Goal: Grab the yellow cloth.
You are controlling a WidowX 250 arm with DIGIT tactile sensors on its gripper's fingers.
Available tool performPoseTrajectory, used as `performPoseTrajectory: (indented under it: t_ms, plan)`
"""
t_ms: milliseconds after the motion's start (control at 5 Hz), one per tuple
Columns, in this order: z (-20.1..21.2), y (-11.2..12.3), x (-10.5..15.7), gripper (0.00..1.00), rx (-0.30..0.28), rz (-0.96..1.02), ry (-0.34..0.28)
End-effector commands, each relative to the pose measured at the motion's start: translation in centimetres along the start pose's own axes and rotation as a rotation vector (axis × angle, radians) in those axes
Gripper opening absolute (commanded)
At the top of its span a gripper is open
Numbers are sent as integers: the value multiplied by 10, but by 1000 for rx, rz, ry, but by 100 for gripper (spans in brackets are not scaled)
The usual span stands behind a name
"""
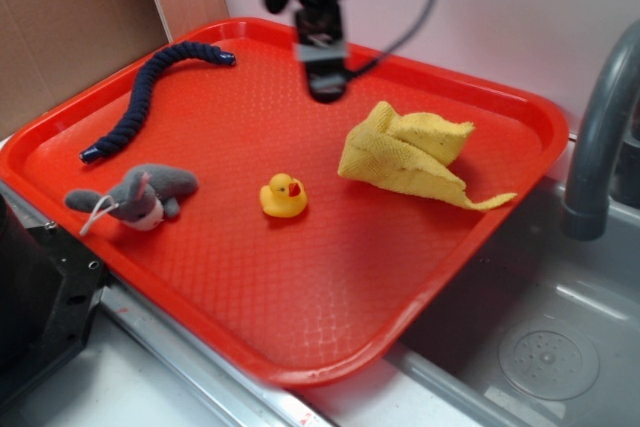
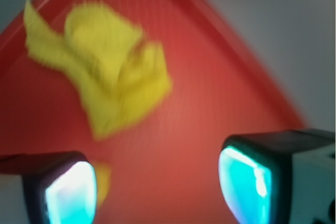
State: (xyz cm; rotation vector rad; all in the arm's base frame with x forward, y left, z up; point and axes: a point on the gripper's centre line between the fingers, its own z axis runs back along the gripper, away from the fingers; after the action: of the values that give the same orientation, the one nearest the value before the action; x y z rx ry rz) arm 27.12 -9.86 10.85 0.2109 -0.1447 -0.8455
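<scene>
My gripper is to grab the yellow cloth's raised middle fold (image 1: pixel 402 147) next. That fold stands up while its thin pointed corner (image 1: pixel 492 202) lies loose on the tray.
The yellow cloth (image 1: pixel 408 157) lies crumpled on the right part of the red tray (image 1: pixel 300 287), one pointed corner reaching toward the tray's right rim. In the wrist view the cloth (image 2: pixel 107 69) shows blurred at upper left. My gripper (image 1: pixel 325 82) hangs above the tray's far side, left of and beyond the cloth, apart from it. In the wrist view the gripper (image 2: pixel 157 187) is open and empty, bare red tray between its teal-lit fingers (image 2: pixel 71 192).
A small yellow rubber duck (image 1: pixel 284 196) sits mid-tray; its blurred edge (image 2: pixel 102 182) shows by the left finger. A grey plush toy (image 1: pixel 138 195) and a dark blue rope (image 1: pixel 150 92) lie at the left. A grey faucet (image 1: pixel 600 127) and sink (image 1: pixel 545 347) are at the right.
</scene>
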Motion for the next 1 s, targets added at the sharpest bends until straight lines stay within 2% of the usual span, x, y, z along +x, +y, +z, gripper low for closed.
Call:
performPoseTrajectory:
  t_ms: [0, 200, 400, 600, 800]
  plan:
    - [-26, -24, 41, 100, -67, -169, -181]
    - [-32, -38, 47, 100, -184, -146, -158]
    - [-29, -53, 47, 100, -325, -97, -83]
    - [-53, -54, 44, 100, -324, -92, 22]
    - [-72, -35, 29, 79, -331, -37, 95]
